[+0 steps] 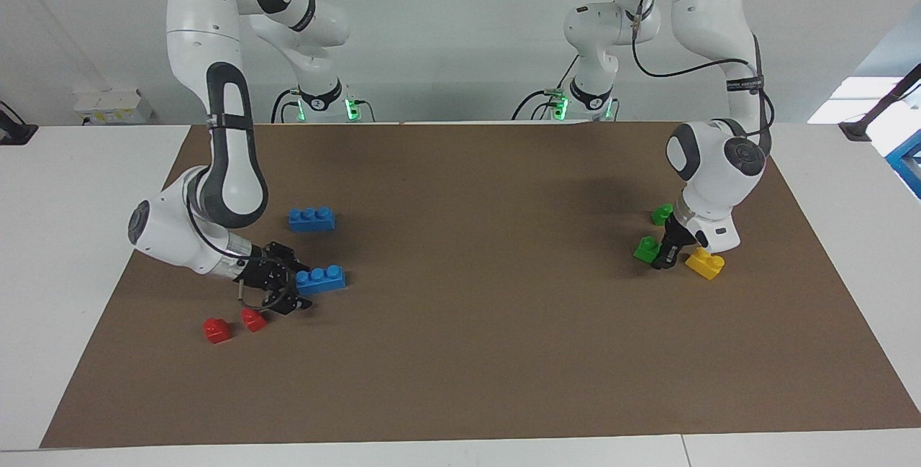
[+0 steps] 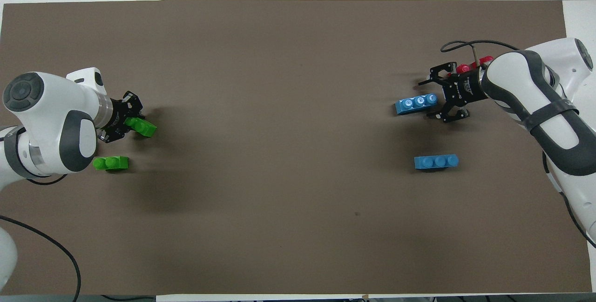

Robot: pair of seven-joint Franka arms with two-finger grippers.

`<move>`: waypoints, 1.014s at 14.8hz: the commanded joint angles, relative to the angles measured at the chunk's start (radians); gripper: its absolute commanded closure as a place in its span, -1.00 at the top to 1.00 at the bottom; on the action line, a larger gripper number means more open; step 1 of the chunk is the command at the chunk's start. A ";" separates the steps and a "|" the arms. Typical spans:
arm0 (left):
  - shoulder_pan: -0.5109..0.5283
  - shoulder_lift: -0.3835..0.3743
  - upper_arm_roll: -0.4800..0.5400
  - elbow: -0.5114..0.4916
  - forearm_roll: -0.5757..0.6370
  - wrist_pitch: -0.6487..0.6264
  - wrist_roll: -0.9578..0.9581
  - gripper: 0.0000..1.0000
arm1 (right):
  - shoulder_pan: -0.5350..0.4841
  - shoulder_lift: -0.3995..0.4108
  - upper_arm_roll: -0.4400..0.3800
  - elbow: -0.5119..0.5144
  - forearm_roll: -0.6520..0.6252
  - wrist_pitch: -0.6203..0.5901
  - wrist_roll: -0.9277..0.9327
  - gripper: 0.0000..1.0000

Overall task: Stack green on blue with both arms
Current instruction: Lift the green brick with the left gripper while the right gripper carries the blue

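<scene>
I will get the blue brick ready for stacking green (image 2: 140, 126) on the blue brick, so next I will grab the blue brick with my right gripper by its end (image 2: 430, 99).
A blue brick (image 1: 320, 278) (image 2: 416, 104) lies on the brown mat toward the right arm's end. My right gripper (image 1: 298, 286) (image 2: 432, 99) is low at its end, open, with the jaws astride that end. A second blue brick (image 1: 311, 219) (image 2: 436, 161) lies nearer the robots. A green brick (image 1: 646, 247) (image 2: 142, 126) lies toward the left arm's end. My left gripper (image 1: 665, 260) (image 2: 126, 123) is down at it and against it. A second green brick (image 1: 663, 214) (image 2: 111, 163) lies nearer the robots, beside the left wrist.
A yellow brick (image 1: 705, 263) lies beside the left gripper, hidden under the arm in the overhead view. Two red bricks (image 1: 216, 329) (image 1: 253, 319) lie beside the right gripper, farther from the robots. The brown mat (image 1: 468, 309) covers the table.
</scene>
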 commanded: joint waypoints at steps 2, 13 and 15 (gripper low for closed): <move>-0.013 -0.005 0.012 0.022 -0.022 -0.009 0.017 -1.00 | -0.012 -0.005 0.006 -0.006 0.044 0.008 -0.041 -0.17; -0.079 -0.142 0.009 0.269 -0.022 -0.488 -0.090 -1.00 | 0.117 -0.082 0.043 0.123 0.047 -0.057 0.337 -1.00; -0.115 -0.154 0.009 0.317 -0.022 -0.548 -0.186 -1.00 | 0.203 -0.100 0.049 0.121 0.051 0.002 0.475 -1.00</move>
